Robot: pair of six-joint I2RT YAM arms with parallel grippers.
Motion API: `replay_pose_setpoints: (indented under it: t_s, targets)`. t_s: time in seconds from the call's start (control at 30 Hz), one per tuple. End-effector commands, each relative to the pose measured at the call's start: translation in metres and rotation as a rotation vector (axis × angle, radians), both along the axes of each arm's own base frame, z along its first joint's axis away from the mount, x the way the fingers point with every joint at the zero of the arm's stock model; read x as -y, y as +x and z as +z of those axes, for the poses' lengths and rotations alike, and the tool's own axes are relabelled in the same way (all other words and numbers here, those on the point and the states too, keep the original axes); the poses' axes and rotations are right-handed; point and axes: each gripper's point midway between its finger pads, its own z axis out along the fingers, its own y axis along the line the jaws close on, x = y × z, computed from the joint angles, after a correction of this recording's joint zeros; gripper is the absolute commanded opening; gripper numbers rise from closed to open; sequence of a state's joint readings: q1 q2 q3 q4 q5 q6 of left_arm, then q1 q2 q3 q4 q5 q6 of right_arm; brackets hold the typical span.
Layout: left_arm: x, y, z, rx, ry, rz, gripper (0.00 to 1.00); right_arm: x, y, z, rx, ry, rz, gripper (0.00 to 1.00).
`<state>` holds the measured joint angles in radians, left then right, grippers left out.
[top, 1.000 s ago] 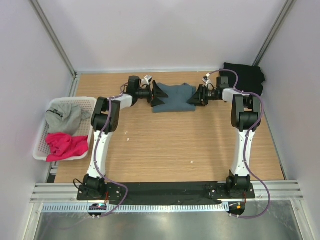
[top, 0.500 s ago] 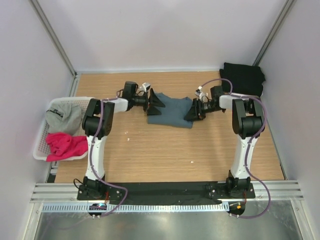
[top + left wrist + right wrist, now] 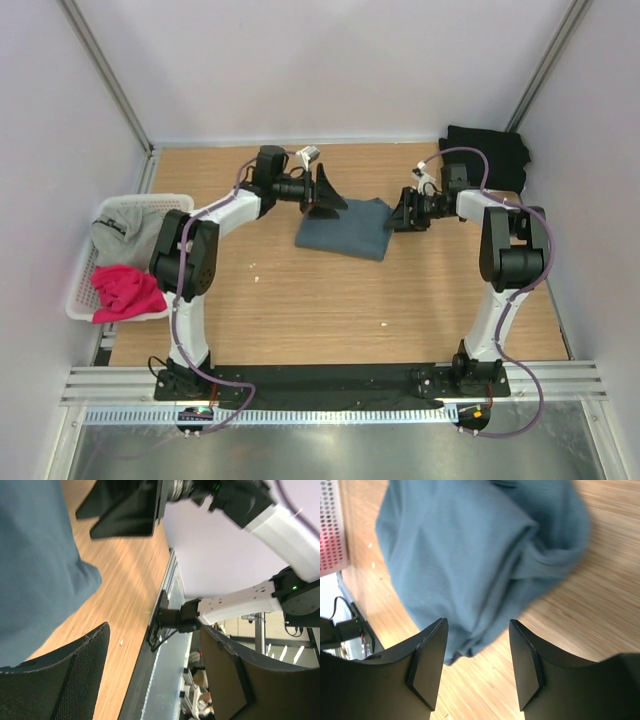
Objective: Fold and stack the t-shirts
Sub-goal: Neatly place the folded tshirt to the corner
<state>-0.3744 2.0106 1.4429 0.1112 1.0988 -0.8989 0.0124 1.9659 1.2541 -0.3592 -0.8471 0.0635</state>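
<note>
The right gripper pinches the layers of the folded slate blue-grey t-shirt together at its edge nearest the black t-shirt next. The t-shirt then gets stacked there still folded.
The slate blue-grey t-shirt [image 3: 345, 230] lies folded on the wooden table, in the middle toward the back. My left gripper [image 3: 328, 197] hovers at its back left corner, open and empty; in the left wrist view the gripper [image 3: 155, 675] holds nothing and the shirt [image 3: 30, 570] lies off to one side. My right gripper [image 3: 398, 212] stands open at the shirt's right edge. In the right wrist view the shirt's edge [image 3: 470, 555] shows below the open right gripper [image 3: 479, 665], not pinched. A black t-shirt [image 3: 487, 155] lies at the back right corner.
A white slatted basket [image 3: 75, 295] stands at the table's left edge, holding a light grey t-shirt [image 3: 125, 235] and a bright pink t-shirt [image 3: 125, 290]. Its corner [image 3: 330, 525] shows in the right wrist view. White walls close in the table on three sides.
The blue-grey shirt was drawn toward the near side and now lies folded. Both grippers have pulled off it, the left swinging up and back, the right opening wider and moving right.
</note>
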Motion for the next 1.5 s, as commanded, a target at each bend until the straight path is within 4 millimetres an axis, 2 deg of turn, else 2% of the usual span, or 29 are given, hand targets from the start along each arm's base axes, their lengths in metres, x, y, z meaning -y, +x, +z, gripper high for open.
replay_pose_setpoints:
  t_s: [0.0,0.1,0.2,0.3,0.47,0.7,0.9,1.2,1.27,1.33,1.47]
  targets:
    - [0.009,-0.020,-0.018,-0.037,0.030,-0.042,0.74,0.023,0.009,-0.005,0.011,-0.053,-0.081,0.58]
    - [0.023,-0.028,-0.032,-0.064,0.041,-0.078,0.73,0.037,0.007,-0.016,-0.011,-0.082,-0.120,0.58]
    - [0.032,-0.031,-0.037,-0.074,0.043,-0.100,0.73,0.043,0.002,-0.027,-0.028,-0.106,-0.122,0.58]
    - [0.039,-0.032,-0.052,-0.114,0.053,-0.116,0.73,0.044,0.001,-0.042,-0.046,-0.117,-0.120,0.58]
    - [0.044,-0.033,-0.077,-0.159,0.070,-0.126,0.73,0.036,0.005,-0.065,-0.116,-0.055,-0.132,0.58]
    - [0.049,-0.031,-0.088,-0.174,0.078,-0.133,0.73,0.024,0.005,-0.085,-0.201,0.042,-0.132,0.59]
    - [0.053,-0.030,-0.095,-0.191,0.083,-0.139,0.72,0.019,-0.001,-0.086,-0.223,0.049,-0.112,0.59]
    - [0.061,-0.036,-0.094,-0.186,0.078,-0.160,0.72,0.007,-0.005,-0.088,-0.242,0.042,-0.088,0.59]
    - [0.062,-0.036,-0.094,-0.183,0.076,-0.160,0.72,0.001,-0.005,-0.089,-0.239,0.034,-0.076,0.59]
    - [0.062,-0.035,-0.093,-0.182,0.076,-0.160,0.71,-0.018,-0.009,-0.089,-0.236,0.027,-0.026,0.59]
    - [0.062,-0.036,-0.094,-0.182,0.076,-0.161,0.71,-0.034,-0.014,-0.090,-0.237,0.015,0.015,0.59]
